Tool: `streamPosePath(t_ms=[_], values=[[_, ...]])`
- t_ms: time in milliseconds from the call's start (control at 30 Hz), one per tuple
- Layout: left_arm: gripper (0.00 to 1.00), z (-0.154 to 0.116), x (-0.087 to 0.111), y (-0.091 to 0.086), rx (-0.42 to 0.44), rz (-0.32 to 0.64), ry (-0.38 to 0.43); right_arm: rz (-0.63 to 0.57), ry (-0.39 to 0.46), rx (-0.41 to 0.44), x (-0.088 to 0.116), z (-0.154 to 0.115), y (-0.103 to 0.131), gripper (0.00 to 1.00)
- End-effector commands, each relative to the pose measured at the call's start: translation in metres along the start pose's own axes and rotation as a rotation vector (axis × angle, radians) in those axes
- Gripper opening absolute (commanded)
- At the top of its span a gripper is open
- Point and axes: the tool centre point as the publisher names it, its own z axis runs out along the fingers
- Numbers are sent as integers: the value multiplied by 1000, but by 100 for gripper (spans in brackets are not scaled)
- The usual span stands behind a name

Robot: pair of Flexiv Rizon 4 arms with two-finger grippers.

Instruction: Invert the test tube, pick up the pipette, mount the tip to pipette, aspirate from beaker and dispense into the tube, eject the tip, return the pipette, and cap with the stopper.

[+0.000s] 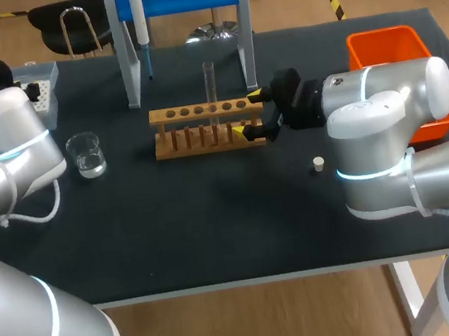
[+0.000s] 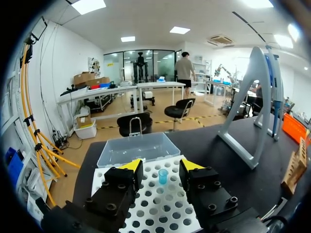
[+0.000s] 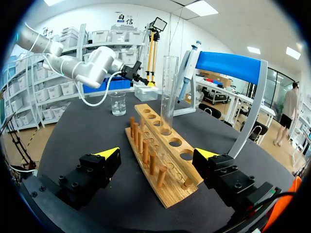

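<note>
I need to grab the small blue tip next with my left gripper, by its wide open end (image 2: pixel 163 173), for the pipette.
A clear test tube (image 1: pixel 210 82) stands upright in the wooden rack (image 1: pixel 206 126). My right gripper (image 1: pixel 250 114) is open, its yellow-tipped fingers on either side of the rack's right end (image 3: pixel 160 160) without touching it; the test tube (image 3: pixel 168 94) is a few holes ahead. The pipette (image 1: pixel 139 21) hangs on the blue-topped stand. My left gripper (image 2: pixel 160 167) is open over the white tip box (image 2: pixel 160 208), and a single blue tip (image 2: pixel 163 175) stands just ahead between its fingers, untouched. In the head view that gripper is partly hidden by its own arm. A beaker (image 1: pixel 86 154) with water sits left of the rack. The stopper (image 1: pixel 318 164) lies on the mat.
An orange bin (image 1: pixel 392 52) stands at the back right, partly behind my right arm. The tip box (image 1: pixel 38 90) is at the back left, with a clear tray (image 2: pixel 138 148) beyond it. The stand's grey legs (image 1: pixel 129 73) are just behind the rack.
</note>
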Motion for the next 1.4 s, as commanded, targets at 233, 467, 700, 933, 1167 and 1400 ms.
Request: streamPosePath(t_ms=[233,467,700,933,1167,1400], values=[[44,1,-1,1,-7,2,6,0,-3,-1,1,0,-1,100],[43,1,0,2,-9,2,8,0,-3,-1,1,0,-1,100],[43,0,0,3,-12,2,5,0,-3,-1,1,0,-1,100],[39,0,-1,3,-12,4,3,0,-3,-1,1,0,-1,100],[35,0,-1,3,-9,8,1,0,-3,-1,1,0,-1,100],[30,0,-2,3,-11,9,-2,0,-3,-1,1,0,-1,100]])
